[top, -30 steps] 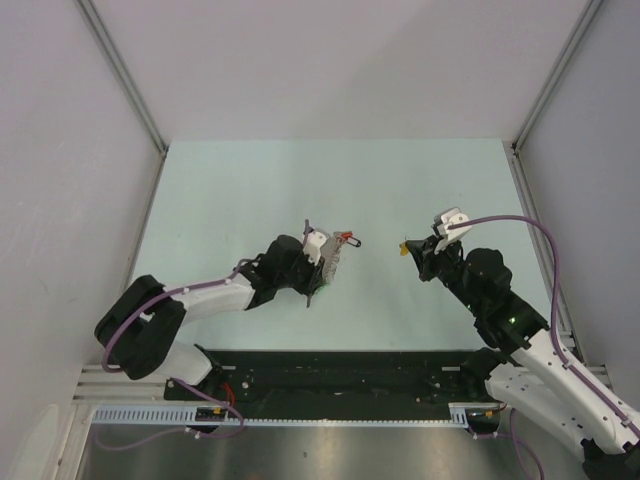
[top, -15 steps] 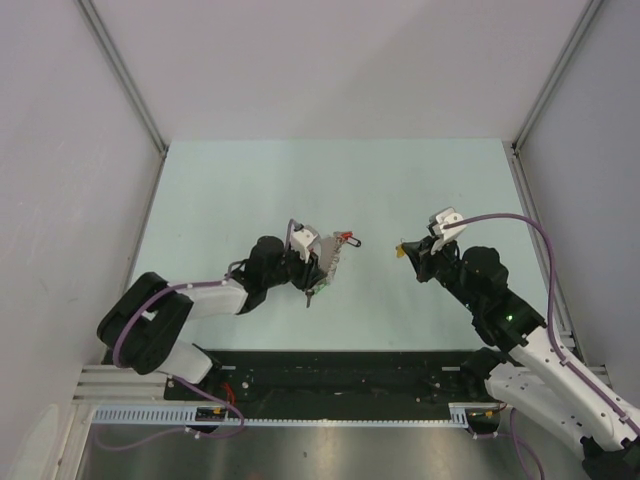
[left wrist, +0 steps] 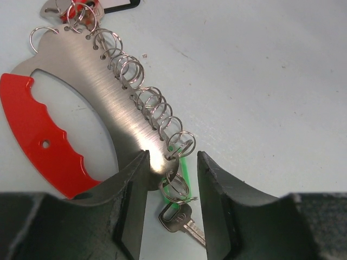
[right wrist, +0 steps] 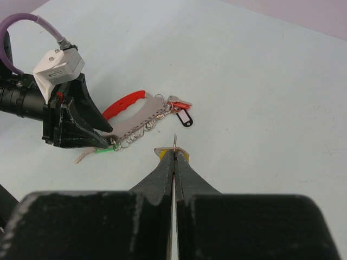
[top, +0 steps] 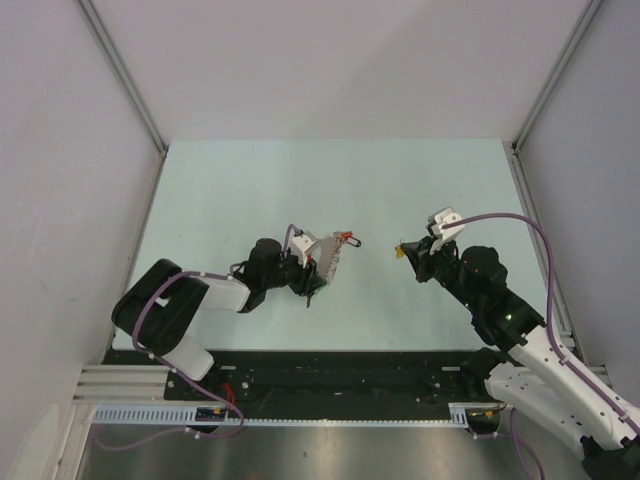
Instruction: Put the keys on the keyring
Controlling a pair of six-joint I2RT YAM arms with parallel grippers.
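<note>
I should lower my left gripper before it closes on the keyring, because one finger is above the keyring's tip in the left wrist view.
The keyring [left wrist: 97, 86] is a steel fan plate with a red band [left wrist: 38, 130] and several split rings along one edge; it lies flat on the table [top: 250, 190]. A silver key [left wrist: 182, 169] hangs from its lowest ring. My left gripper [left wrist: 172, 157] is open and straddles the keyring's near end, its left finger against the plate's tip. A red key [top: 350, 240] sits at the plate's far end. My right gripper [right wrist: 174, 153] is shut on the yellow key [right wrist: 161, 152], held above the table to the right of the keyring [right wrist: 135, 122].
A black tag [right wrist: 184, 118] lies beside the red key at the keyring's far end. Grey walls close in the table on three sides. The black arm-base rail [top: 330, 375] runs along the near edge.
My left gripper's jaws have spread wider around the keyring's near end, and the left wrist has drawn back a little to the left. The right arm has barely moved.
</note>
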